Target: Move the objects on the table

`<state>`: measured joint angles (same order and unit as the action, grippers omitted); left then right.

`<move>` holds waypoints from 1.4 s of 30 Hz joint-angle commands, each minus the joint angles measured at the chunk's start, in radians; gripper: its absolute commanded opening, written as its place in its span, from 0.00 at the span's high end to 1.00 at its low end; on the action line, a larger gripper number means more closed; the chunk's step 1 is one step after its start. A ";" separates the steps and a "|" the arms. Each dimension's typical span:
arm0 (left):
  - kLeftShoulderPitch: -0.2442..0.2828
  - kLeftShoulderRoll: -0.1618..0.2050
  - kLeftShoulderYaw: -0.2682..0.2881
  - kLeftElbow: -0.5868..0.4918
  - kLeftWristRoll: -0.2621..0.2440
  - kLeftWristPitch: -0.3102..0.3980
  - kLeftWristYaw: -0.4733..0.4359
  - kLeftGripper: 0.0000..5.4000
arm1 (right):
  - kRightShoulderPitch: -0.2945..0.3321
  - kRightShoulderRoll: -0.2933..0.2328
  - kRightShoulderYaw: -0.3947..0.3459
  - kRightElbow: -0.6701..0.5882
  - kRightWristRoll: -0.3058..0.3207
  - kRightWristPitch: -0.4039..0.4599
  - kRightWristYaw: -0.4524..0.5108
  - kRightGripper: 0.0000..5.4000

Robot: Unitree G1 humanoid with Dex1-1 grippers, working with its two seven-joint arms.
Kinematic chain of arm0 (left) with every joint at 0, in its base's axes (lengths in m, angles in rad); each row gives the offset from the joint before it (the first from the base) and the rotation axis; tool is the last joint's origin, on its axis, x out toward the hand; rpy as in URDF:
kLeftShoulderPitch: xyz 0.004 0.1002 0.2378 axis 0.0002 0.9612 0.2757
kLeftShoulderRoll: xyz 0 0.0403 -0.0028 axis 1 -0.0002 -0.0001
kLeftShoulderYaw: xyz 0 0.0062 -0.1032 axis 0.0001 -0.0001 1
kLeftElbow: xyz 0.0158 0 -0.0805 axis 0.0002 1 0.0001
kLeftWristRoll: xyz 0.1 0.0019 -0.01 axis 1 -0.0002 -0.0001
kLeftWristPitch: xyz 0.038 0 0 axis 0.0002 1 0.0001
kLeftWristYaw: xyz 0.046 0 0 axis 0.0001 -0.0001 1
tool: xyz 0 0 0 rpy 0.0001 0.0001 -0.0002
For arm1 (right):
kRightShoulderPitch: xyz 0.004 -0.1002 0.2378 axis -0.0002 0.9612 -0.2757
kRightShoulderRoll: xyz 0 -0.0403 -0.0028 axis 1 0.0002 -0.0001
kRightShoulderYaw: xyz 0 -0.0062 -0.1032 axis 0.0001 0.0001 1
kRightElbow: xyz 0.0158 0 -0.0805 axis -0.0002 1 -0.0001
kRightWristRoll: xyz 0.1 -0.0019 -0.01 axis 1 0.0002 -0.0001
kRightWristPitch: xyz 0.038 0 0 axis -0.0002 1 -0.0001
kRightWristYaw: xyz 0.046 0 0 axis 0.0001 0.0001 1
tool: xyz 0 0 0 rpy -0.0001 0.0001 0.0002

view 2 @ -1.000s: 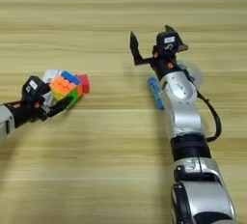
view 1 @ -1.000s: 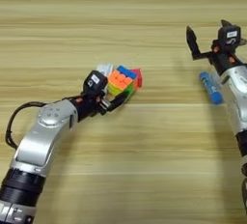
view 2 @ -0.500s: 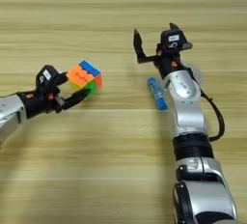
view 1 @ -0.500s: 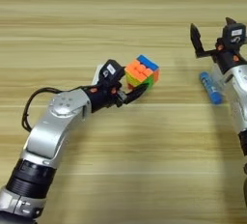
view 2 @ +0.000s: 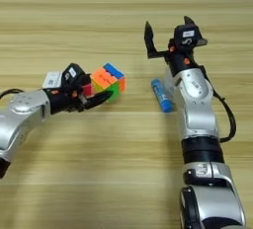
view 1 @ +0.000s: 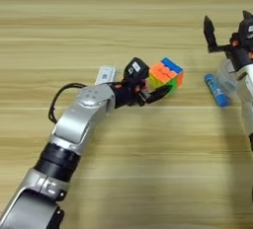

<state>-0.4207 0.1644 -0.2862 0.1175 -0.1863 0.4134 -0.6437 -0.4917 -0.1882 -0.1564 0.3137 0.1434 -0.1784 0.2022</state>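
Observation:
The lower edge of the puzzle cube (view 1: 166,72) is above the table, so the cube goes down before my left gripper releases it.
My left gripper (view 1: 154,86) is shut on the multicoloured puzzle cube (view 1: 166,72), holding it near the middle of the table (view 1: 123,164). In the right eye view the same cube (view 2: 108,79) shows just right of the left gripper (view 2: 96,94). A slim white bar (view 1: 105,75) lies behind my left forearm. The blue-and-white marker tube (view 2: 161,95) lies right of the cube. My right gripper (view 2: 168,30) hangs open above and behind the marker, holding nothing. A clear tape roll (view 1: 225,75) peeks out beside the right arm.
Bare planks of the table (view 2: 113,173) stretch across the front between the two arms and along the far side.
My left gripper has carried the puzzle cube to the right, toward the marker. The white bar still shows behind the left arm. The right gripper has moved a little toward the back and right.

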 commanded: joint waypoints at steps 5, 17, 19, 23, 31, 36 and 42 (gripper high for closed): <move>-0.114 -0.076 -0.030 0.181 0.030 -0.052 -0.038 0.39 | 0.017 -0.004 -0.008 -0.030 0.003 0.025 -0.017 0.00; -0.200 -0.150 -0.040 0.453 0.103 -0.176 -0.037 0.39 | 0.025 0.000 -0.004 -0.046 0.004 0.035 -0.028 0.00; -0.210 -0.160 -0.041 0.496 0.117 -0.203 -0.035 0.39 | 0.025 0.001 -0.004 -0.045 0.003 0.034 -0.029 0.00; -0.236 -0.186 -0.043 0.602 0.155 -0.265 -0.018 0.39 | 0.025 0.001 -0.004 -0.043 0.004 0.033 -0.029 0.00; -0.295 -0.234 -0.027 0.813 0.197 -0.372 0.003 0.39 | 0.029 0.003 -0.004 -0.053 0.003 0.036 -0.032 0.00; -0.306 -0.241 -0.017 0.856 0.212 -0.408 -0.001 0.39 | 0.031 0.004 -0.003 -0.053 0.002 0.035 -0.033 0.00; -0.309 -0.242 -0.014 0.870 0.223 -0.429 -0.001 0.30 | 0.030 0.007 0.001 -0.047 0.001 0.035 -0.032 0.00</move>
<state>-0.7280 -0.0796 -0.2978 0.9702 0.0144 -0.0189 -0.6448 -0.4641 -0.1829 -0.1570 0.2724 0.1449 -0.1585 0.1772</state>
